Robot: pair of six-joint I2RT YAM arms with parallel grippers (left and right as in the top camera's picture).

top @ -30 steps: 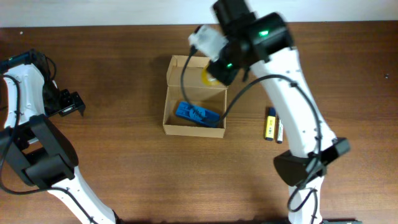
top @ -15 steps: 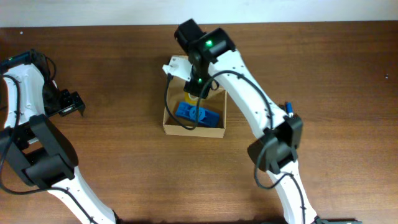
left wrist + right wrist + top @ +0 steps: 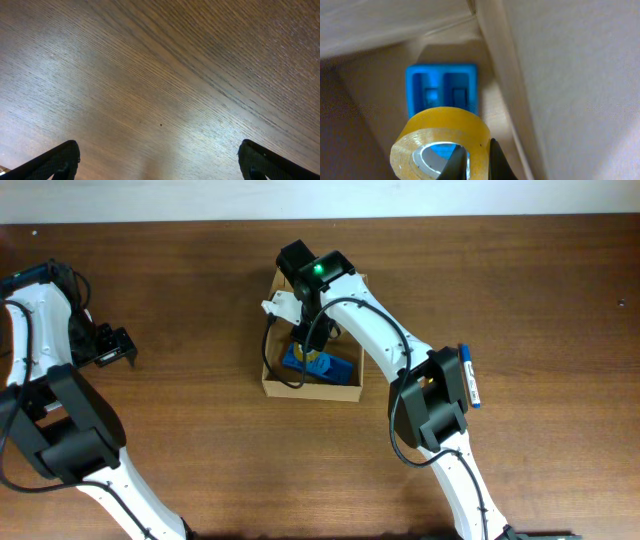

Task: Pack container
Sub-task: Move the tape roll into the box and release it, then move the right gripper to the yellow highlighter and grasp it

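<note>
The tape (image 3: 305,354) hangs low over the blue object (image 3: 328,367), within the container's sides, and would settle there if released, so my right gripper should open its fingers.
The tan cardboard container (image 3: 311,389) stands open at the table's middle, with a blue plastic object (image 3: 342,367) lying inside. My right gripper (image 3: 314,346) reaches down into it and is shut on a yellow roll of tape (image 3: 440,137), one finger inside the roll and one outside (image 3: 476,159). In the right wrist view the blue object (image 3: 442,92) lies just below the tape, and the container's inner wall (image 3: 560,75) is close on the right. My left gripper (image 3: 114,346) is open and empty over bare wood at the far left; its view shows the fingers wide apart (image 3: 160,162).
A blue-capped white marker (image 3: 468,376) lies on the table right of the container, beside the right arm's elbow. The container's flap (image 3: 290,280) stands at its far side. The dark wooden table (image 3: 200,440) extends around it.
My right arm has swung left and lowered over the container, carrying the yellow tape roll down inside above the blue object. The left arm has not moved.
</note>
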